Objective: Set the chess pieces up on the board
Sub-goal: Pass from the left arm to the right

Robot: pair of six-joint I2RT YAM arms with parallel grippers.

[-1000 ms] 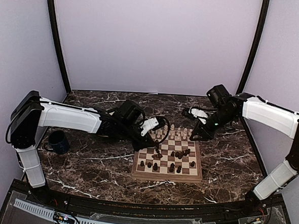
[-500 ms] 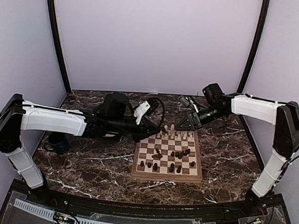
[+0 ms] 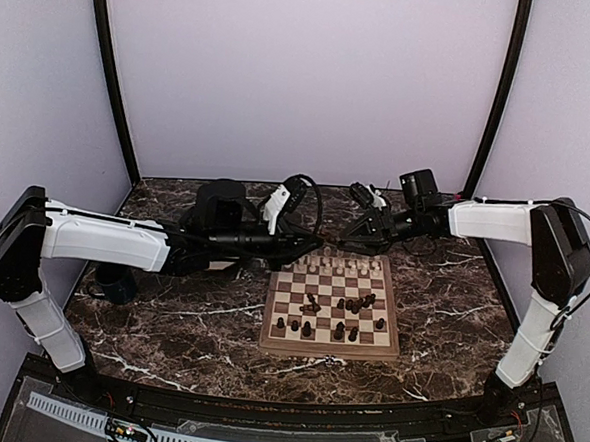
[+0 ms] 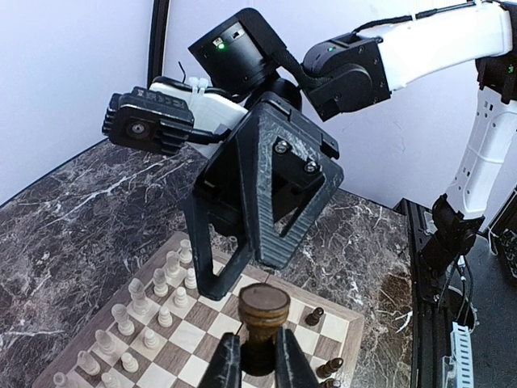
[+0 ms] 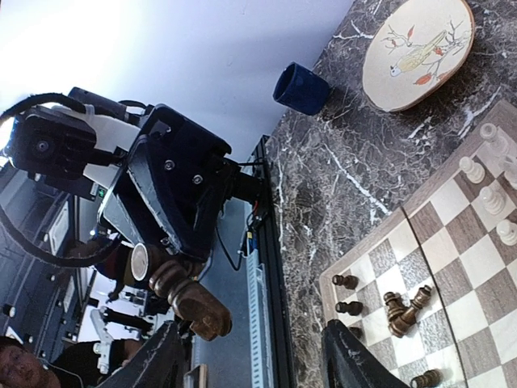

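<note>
I will next grab the dark brown piece by its head end with my right gripper, so its round base stays free to set upright on the board [image 3: 332, 305].
The board [image 3: 332, 305] lies right of centre and also shows in the left wrist view [image 4: 202, 356] and the right wrist view [image 5: 452, 267]. Pale chess pieces [image 3: 344, 264] stand in its far rows. Dark pieces [image 3: 348, 305] stand and lie scattered on its near half. My left gripper [image 3: 316, 244] [image 4: 252, 356] is shut on a dark brown piece [image 4: 262, 319] [image 5: 190, 301], held in the air above the board's far left edge. My right gripper [image 3: 359, 227] [image 5: 250, 360] is open and empty, hovering just beyond and facing the left gripper, with its fingers [image 4: 266, 202] close to the piece.
A dark blue mug [image 3: 114, 282] [image 5: 300, 87] stands at the left, partly behind the left arm. A round cream plate [image 5: 416, 50] with a bird picture lies left of the board. The table is dark marble [image 3: 441, 290].
My left gripper has lifted a dark piece off the board and carried it to the far edge. My right gripper has swung back and left to meet it.
</note>
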